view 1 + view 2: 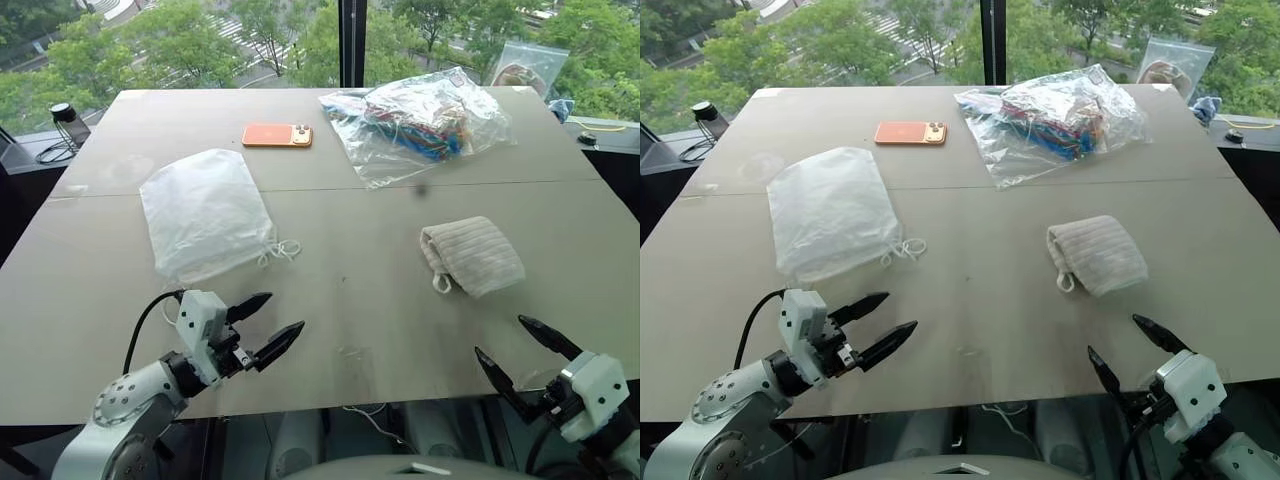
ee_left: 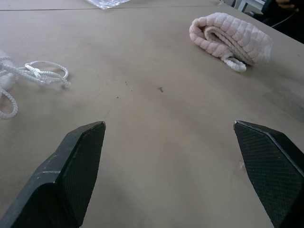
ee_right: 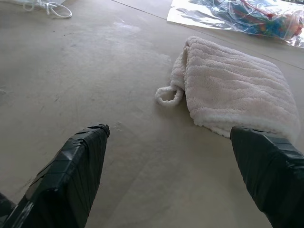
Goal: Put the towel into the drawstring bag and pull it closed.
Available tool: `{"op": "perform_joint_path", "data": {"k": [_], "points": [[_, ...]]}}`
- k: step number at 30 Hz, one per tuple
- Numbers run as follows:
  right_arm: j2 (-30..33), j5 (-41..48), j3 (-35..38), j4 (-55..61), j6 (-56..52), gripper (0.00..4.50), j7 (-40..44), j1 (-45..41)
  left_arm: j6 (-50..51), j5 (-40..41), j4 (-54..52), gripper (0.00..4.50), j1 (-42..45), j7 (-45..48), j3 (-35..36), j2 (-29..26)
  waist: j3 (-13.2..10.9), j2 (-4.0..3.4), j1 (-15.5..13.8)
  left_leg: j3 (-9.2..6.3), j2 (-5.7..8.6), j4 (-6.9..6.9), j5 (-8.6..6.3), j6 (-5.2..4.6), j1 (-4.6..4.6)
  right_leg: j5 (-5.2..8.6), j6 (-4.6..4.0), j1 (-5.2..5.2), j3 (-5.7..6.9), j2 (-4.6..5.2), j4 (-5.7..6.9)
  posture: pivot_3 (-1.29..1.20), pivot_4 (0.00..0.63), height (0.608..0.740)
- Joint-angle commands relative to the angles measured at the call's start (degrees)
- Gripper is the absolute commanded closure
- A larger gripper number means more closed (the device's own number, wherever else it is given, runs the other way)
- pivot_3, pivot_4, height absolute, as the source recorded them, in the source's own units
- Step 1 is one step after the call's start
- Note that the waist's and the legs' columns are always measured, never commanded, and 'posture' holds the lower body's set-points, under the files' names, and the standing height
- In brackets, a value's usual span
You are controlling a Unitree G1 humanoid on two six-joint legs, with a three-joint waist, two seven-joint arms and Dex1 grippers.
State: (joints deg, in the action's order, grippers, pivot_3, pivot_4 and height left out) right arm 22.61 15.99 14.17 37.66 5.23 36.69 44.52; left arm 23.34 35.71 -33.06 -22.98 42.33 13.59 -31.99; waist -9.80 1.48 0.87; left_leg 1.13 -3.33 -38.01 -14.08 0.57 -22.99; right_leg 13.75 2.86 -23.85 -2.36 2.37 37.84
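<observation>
I should next pinch the drawstring bag with my left gripper by its opening hem (image 1: 232, 265), where there is an edge, because the bag's thin sheet (image 1: 203, 208) lies flat on the tabletop.
The cream ribbed towel (image 1: 473, 256) lies folded on the right half of the table, its small loop (image 3: 169, 95) toward the near side. The milky drawstring bag (image 1: 205, 212) lies flat on the left half, mouth toward me, its white cord (image 1: 280, 251) bunched at the near right corner. My left gripper (image 1: 263, 325) hovers open over the near table edge, a little short of the bag's mouth. Low at the near right edge my right gripper (image 1: 514, 354) is open too, short of the towel. Neither holds anything.
A clear crinkly plastic bag of colourful cables (image 1: 420, 122) lies at the far right, an orange phone (image 1: 277, 135) at the far middle. A small clear zip bag (image 1: 527, 68) leans at the far right corner. A seam (image 1: 330, 187) crosses the table (image 1: 350, 300).
</observation>
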Motion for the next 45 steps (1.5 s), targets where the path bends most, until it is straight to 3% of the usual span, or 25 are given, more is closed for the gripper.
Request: {"op": "perform_joint_path", "data": {"k": [1, 4, 10, 15, 24, 25, 28, 32, 36, 37, 39, 41, 45], "points": [[0.81, -0.93, -2.16, -0.29, 4.29, 0.11, 1.45, -5.28, -4.13, -3.65, -0.65, 0.00, 3.46, -4.74, 1.40, 2.15, -0.01, 0.01, -0.01, 0.01, 0.02, 0.01, 0.00, 0.00, 0.00, 0.00, 0.00, 0.00, 0.01, -0.05, 0.00, 0.00, 0.150, 0.740], [4.69, -0.50, -8.42, -1.15, 8.42, 0.11, 8.21, -14.37, -13.30, -18.43, 2.70, 0.00, 8.47, -14.93, 1.64, 4.58, -0.01, 0.04, 0.01, 0.15, 0.14, 0.17, 0.16, -0.30, 0.00, 0.00, -0.01, 0.05, -0.06, -0.32, -0.19, 0.00, 0.150, 0.740], [11.18, 3.14, -12.74, -0.84, 6.30, 0.11, 14.32, -17.96, -27.33, -40.00, 6.81, 0.00, 3.29, -20.63, 1.82, 0.09, 0.20, 0.28, -0.27, 0.20, 0.25, 0.65, 0.16, -0.30, 0.11, 0.06, -0.40, 0.16, -0.03, -0.43, -0.24, 0.00, 0.150, 0.740], [11.60, 2.27, -16.89, 4.76, 0.71, 0.11, 10.58, -18.50, -34.00, -55.57, 13.36, 0.00, 2.11, -28.76, 4.02, -4.49, 0.21, 0.33, -0.50, 0.18, 0.23, 0.71, 0.10, -0.27, 0.11, 0.12, -0.39, 0.16, 0.05, -0.40, -0.32, 0.00, 0.150, 0.740], [9.78, 1.21, -20.97, 9.74, -9.45, 0.11, 3.51, -25.02, -33.99, -65.74, 26.77, 0.00, 19.85, -31.17, -3.80, -9.68, 0.50, 0.78, -0.89, 0.22, 0.20, 0.53, 0.12, -0.26, 0.23, 0.23, -0.15, 0.22, 0.11, -0.33, -0.12, 0.00, 0.150, 0.740], [9.70, 1.07, -21.23, 9.93, -10.37, 0.11, 3.03, -25.56, -34.50, -65.66, 28.70, 0.00, 21.39, -30.86, -4.56, -10.37, 0.50, 0.77, -0.82, 0.21, 0.18, 0.54, 0.12, -0.26, 0.22, 0.20, -0.21, 0.20, 0.13, -0.35, -0.08, 0.00, 0.150, 0.740], [9.05, 2.34, -19.82, 10.56, -15.77, 0.00, -0.36, -26.94, -32.49, -62.73, 32.35, 0.81, 26.62, -26.38, -6.79, -10.62, 0.50, 0.77, -0.81, 0.19, 0.19, 0.62, 0.12, -0.26, 0.21, 0.04, -0.32, 0.18, 0.14, -0.38, -0.03, 0.00, 0.150, 0.740], [6.12, 2.93, -15.06, 11.46, -22.29, 0.00, -8.26, -30.68, -22.38, -44.41, 30.00, 2.62, 31.68, -9.42, -6.59, -8.77, 0.50, 0.77, -0.64, 0.18, 0.20, 0.62, 0.12, -0.26, 0.14, -0.03, -0.21, 0.17, 0.14, -0.39, -0.04, 0.00, 0.150, 0.740], [6.83, 3.41, -7.04, 15.69, -40.03, 0.00, -17.27, -34.16, -0.39, -24.86, 25.42, 4.43, 39.82, 2.24, -3.16, -8.39, 0.49, 0.79, -0.64, 0.12, 0.21, 0.53, 0.12, -0.26, 0.08, -0.03, -0.20, 0.15, 0.21, -0.39, 0.04, 0.00, 0.150, 0.740], [7.64, 12.22, -3.81, 14.78, -43.37, 0.00, -15.60, -34.82, 6.86, -19.81, 23.60, 4.43, 41.52, 4.19, -2.65, -8.88, 0.49, 0.79, -0.58, 0.09, 0.22, 0.53, 0.12, -0.25, 0.07, -0.03, -0.20, 0.16, 0.23, -0.39, 0.04, 0.00, 0.150, 0.740], [7.62, 17.17, 2.30, 11.33, -48.27, 0.00, -16.37, -37.04, 18.87, -13.91, 19.74, 4.43, 44.55, 6.68, -4.01, -10.65, 0.49, 0.80, -0.26, 0.06, 0.22, 0.53, 0.12, -0.26, 0.08, -0.03, -0.20, 0.18, 0.22, -0.42, 0.03, 0.00, 0.150, 0.740], [9.43, 16.96, 4.43, 7.21, -51.42, 0.00, -16.75, -39.42, 29.81, -8.44, 17.23, 4.43, 47.49, 6.48, -4.59, -11.01, 0.47, 0.77, -0.05, 0.05, 0.24, 0.54, 0.12, -0.26, 0.10, -0.04, -0.19, 0.20, 0.18, -0.43, 0.02, 0.00, 0.150, 0.740], [16.26, 16.95, 4.38, -6.09, -54.62, 0.00, -11.08, -44.28, 47.87, -2.06, 16.41, 4.43, 55.83, -2.54, -1.91, -3.97, 0.46, 0.76, 0.04, 0.06, 0.28, 0.54, 0.12, -0.27, 0.14, -0.03, -0.17, 0.21, 0.12, -0.45, 0.04, 0.00, 0.150, 0.740]]}}
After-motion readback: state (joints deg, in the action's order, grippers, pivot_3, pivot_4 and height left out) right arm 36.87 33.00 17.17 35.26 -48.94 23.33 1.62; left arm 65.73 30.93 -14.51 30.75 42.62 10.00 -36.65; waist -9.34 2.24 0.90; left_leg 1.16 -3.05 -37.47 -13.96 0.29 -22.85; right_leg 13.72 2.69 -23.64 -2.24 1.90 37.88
